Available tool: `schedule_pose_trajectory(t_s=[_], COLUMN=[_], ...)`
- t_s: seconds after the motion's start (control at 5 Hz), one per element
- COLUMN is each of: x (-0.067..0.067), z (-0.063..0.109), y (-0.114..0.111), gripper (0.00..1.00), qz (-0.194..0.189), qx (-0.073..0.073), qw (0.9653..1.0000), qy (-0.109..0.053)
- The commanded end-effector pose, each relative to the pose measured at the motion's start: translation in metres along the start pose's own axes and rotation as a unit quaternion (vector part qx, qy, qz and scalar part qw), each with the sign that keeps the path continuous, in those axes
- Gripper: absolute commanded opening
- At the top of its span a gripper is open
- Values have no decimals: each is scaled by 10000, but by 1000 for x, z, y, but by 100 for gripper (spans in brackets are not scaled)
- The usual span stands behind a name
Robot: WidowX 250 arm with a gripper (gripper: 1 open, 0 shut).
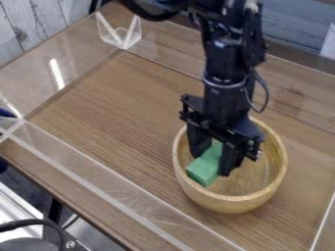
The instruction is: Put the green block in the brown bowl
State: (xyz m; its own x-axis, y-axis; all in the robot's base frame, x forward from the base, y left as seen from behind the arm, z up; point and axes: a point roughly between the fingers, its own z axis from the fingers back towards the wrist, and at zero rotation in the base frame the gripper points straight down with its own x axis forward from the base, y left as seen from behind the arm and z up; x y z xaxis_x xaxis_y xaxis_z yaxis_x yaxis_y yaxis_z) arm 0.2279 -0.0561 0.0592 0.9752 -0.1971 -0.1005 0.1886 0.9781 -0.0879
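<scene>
My gripper needs to open now, because the green block (205, 166) has its lower end low inside the bowl's rim and would stay in the brown bowl.
My gripper (214, 155) hangs inside the brown bowl (268, 179), its black fingers pointing down and shut on the green block (205, 166). The block is tilted, its lower end low in the bowl's left half; whether it touches the wood I cannot tell. The bowl is round, light wood with a thick rim, and stands on the wooden tabletop at the lower right of the camera view. The dark arm rises from the gripper toward the top of the frame and hides part of the bowl's far rim.
A clear acrylic wall (78, 167) runs along the table's front left edge, another along the back. A clear plastic stand (121, 32) sits at the back left. Bare wood tabletop (105, 108) lies left of the bowl.
</scene>
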Motion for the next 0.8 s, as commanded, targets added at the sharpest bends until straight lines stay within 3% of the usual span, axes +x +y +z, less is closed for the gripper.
schedule_pose_trajectory(t_s=[0.0,0.2,0.4,0.6], x=[11,11,11,11], z=[6,11,21,44], y=[-3,-3,-2,1], gripper=[0,100,100,100], qz=[-65,-50,-10,68], qx=[2,-23,-43,-30], qw=[9998,9997,9995,9984], qy=[-205,-243,-328,-568])
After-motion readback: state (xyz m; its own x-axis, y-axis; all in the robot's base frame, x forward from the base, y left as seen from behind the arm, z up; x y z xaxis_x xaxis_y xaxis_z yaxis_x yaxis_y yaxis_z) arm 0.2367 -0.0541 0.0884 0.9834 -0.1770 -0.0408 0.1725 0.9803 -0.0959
